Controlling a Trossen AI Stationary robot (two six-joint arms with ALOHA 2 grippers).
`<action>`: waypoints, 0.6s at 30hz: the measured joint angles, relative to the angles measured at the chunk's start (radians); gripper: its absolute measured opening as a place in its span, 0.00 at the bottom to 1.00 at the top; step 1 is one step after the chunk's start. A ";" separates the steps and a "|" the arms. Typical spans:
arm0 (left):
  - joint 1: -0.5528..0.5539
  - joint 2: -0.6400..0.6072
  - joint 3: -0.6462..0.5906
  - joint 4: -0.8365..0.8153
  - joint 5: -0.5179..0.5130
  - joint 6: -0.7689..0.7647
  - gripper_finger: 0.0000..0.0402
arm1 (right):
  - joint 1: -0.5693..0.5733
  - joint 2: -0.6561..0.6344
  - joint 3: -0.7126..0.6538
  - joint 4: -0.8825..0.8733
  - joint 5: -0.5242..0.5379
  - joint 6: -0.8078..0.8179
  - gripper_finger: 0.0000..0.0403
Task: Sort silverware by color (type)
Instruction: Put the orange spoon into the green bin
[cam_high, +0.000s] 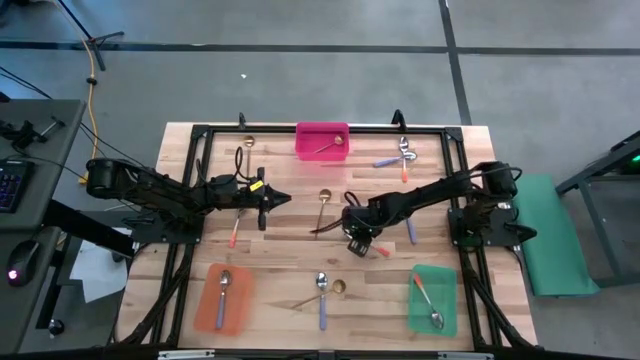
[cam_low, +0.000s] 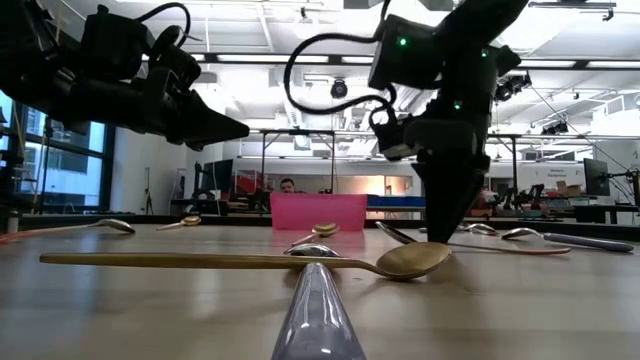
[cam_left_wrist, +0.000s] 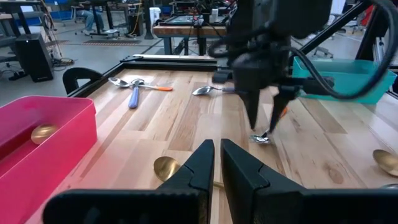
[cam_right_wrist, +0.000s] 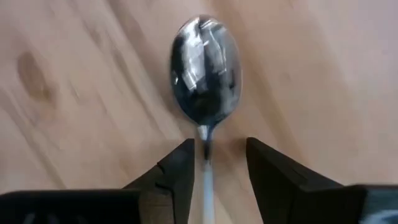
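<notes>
My right gripper grabs the orange-handled spoon by its thin neck next, to sort the spoon into the green tray.
My right gripper points down at the table's middle, open. Its fingers stand on either side of the thin neck of a silver-bowled, orange-handled spoon that lies flat on the wood; its bowl shows just ahead of the fingertips. My left gripper hovers shut, level, left of centre, above a gold spoon. Other spoons lie scattered: a purple-handled one and a gold one near the front edge, and an orange-handled one on the left.
A pink tray at the far edge holds a gold spoon. An orange tray at front left holds a purple-handled spoon; a green tray at front right holds an orange-handled one. More spoons lie at far right. A black frame rims the table.
</notes>
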 joint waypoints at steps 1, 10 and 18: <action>0.000 0.000 0.000 0.000 0.000 0.000 0.05 | 0.000 0.007 0.000 0.001 0.002 -0.008 0.31; 0.000 0.000 0.000 0.000 0.000 0.001 0.05 | -0.001 0.026 0.004 -0.008 -0.006 -0.018 0.25; 0.000 0.000 0.000 0.000 0.000 0.002 0.05 | -0.002 0.028 0.003 -0.036 -0.005 -0.026 0.02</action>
